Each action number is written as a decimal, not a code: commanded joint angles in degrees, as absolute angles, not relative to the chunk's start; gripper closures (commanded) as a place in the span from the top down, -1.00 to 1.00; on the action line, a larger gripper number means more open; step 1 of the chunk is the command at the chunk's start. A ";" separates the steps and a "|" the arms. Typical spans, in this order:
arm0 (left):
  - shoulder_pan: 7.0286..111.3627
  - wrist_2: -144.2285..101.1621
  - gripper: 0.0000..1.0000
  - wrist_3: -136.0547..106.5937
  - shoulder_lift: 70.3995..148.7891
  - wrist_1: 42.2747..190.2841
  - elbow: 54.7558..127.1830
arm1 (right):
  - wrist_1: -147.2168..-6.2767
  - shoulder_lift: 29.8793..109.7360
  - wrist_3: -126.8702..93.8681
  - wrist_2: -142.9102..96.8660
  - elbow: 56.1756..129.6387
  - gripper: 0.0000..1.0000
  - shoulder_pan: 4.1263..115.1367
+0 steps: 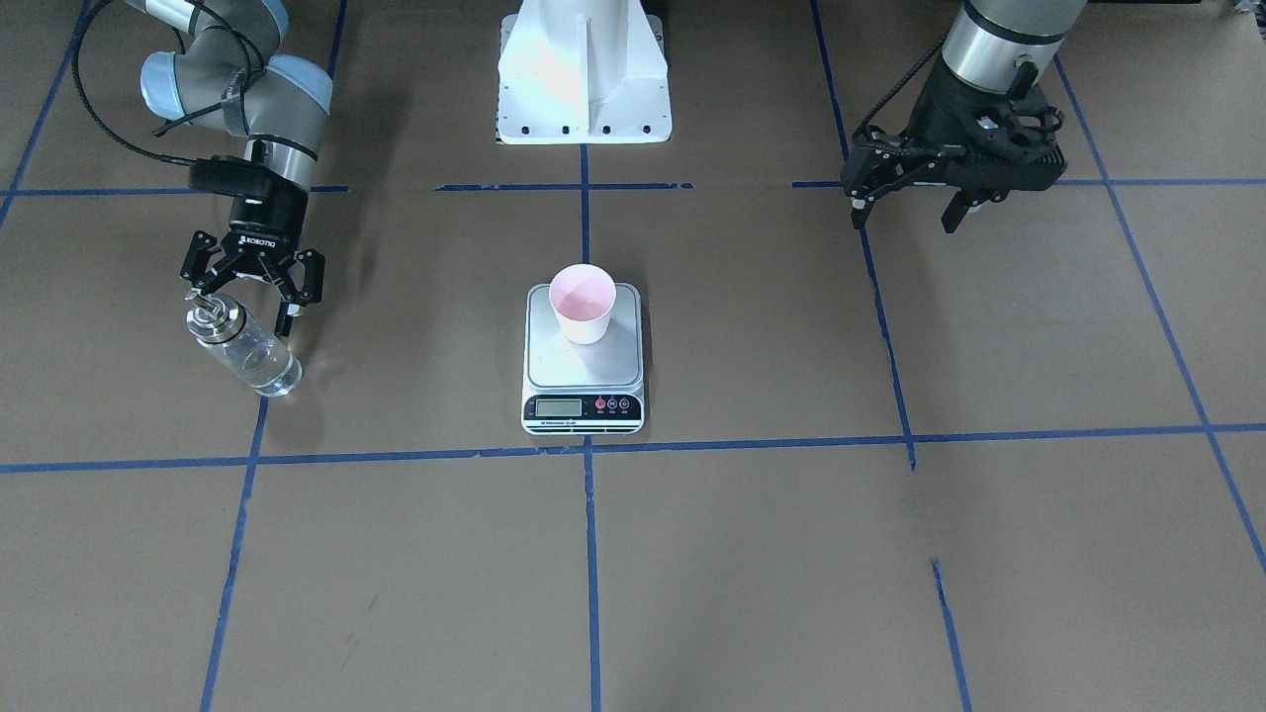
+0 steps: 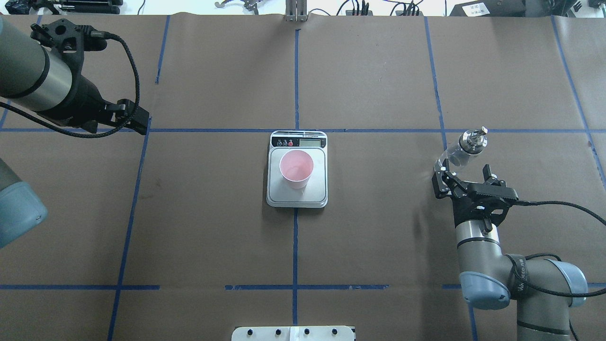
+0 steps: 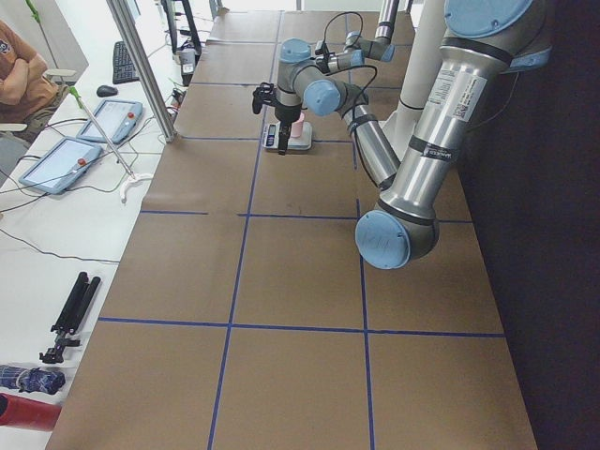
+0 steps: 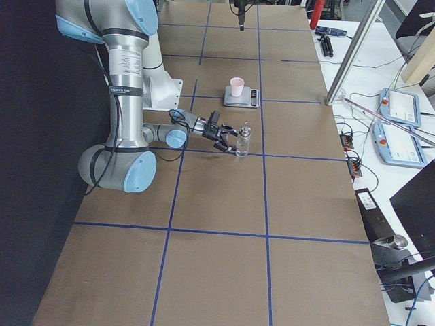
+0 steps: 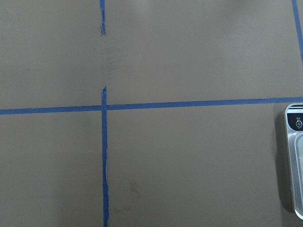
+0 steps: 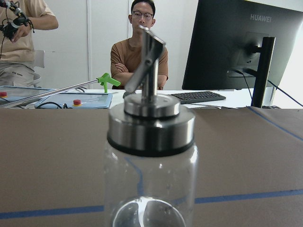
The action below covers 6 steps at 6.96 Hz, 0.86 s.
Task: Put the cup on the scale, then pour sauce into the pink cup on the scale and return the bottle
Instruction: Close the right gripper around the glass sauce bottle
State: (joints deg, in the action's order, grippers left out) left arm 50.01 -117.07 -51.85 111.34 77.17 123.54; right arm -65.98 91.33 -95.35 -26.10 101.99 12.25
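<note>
Most of the clear bottle's body is still ahead of my right gripper's fingers, so it is too early to close. The gripper moves forward toward it first.
The pink cup (image 1: 584,302) stands upright on the back part of the scale (image 1: 584,374) at the table's middle; both also show in the overhead view, the cup (image 2: 296,168) on the scale (image 2: 318,190). The clear glass bottle (image 1: 244,348) with its silver collar and spout stands on the table on my right side (image 2: 461,149). My right gripper (image 1: 242,309) is open just behind it, with its fingers to either side of the bottle's near part. The right wrist view shows the bottle (image 6: 150,156) close and centred. My left gripper (image 1: 905,222) is open, empty and raised, far from the scale.
Blue tape lines grid the brown table. The robot's white base (image 1: 584,74) is behind the scale. One operator sits and another stands beyond the front table edge, with a monitor (image 6: 246,47) and keyboard. The scale's edge (image 5: 294,165) shows at the right of the left wrist view.
</note>
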 commanded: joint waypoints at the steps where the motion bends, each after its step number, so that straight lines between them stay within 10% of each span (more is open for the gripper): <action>1: 50.01 -117.07 1.00 -51.86 111.36 77.17 123.57 | -66.09 90.71 -94.92 -26.37 101.87 0.99 13.01; 6: 50.01 -117.16 1.00 -53.16 111.44 77.08 124.01 | -61.73 87.01 -91.95 -26.46 96.52 0.99 15.47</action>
State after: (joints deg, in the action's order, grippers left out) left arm 50.04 -117.06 -52.22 111.35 77.11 123.88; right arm -64.29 87.17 -93.55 -26.45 97.73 14.84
